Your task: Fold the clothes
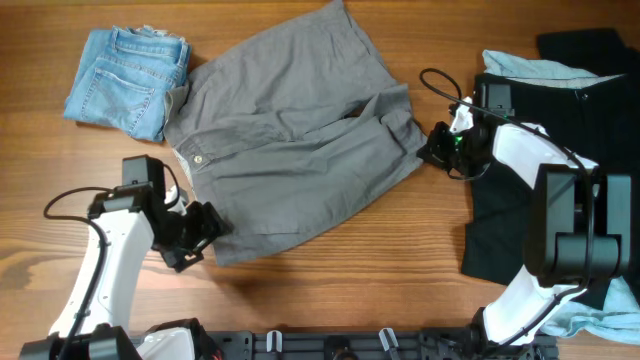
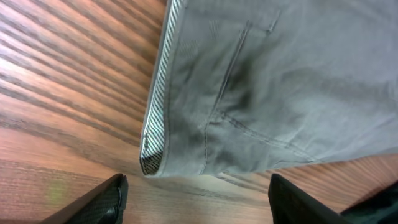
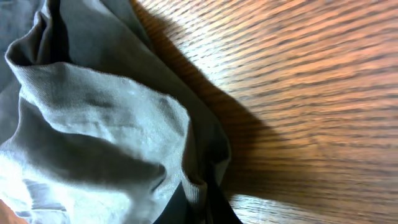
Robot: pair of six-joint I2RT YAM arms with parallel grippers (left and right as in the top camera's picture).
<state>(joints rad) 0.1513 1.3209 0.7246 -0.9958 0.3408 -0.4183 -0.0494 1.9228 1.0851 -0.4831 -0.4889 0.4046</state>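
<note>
I should next grab the grey shorts (image 1: 300,130) with my left gripper by their near waistband corner, opposite their held hem, to stretch and fold them.
The grey shorts (image 1: 300,130) lie spread flat mid-table, with the buttoned waistband at the left and the legs toward the upper right. My left gripper (image 1: 205,233) sits at their lower left corner. In the left wrist view it (image 2: 199,208) is open, both fingers low over bare wood just short of the waistband corner (image 2: 152,155). My right gripper (image 1: 432,150) is at the hem of the right leg. In the right wrist view it (image 3: 202,208) is shut on a bunched fold of the grey shorts (image 3: 93,112).
Folded blue denim shorts (image 1: 125,75) lie at the back left, touching the grey waistband. Black shorts (image 1: 520,235) and a pale-blue garment (image 1: 530,68) lie under and behind the right arm. Bare wooden table (image 1: 330,280) runs along the front.
</note>
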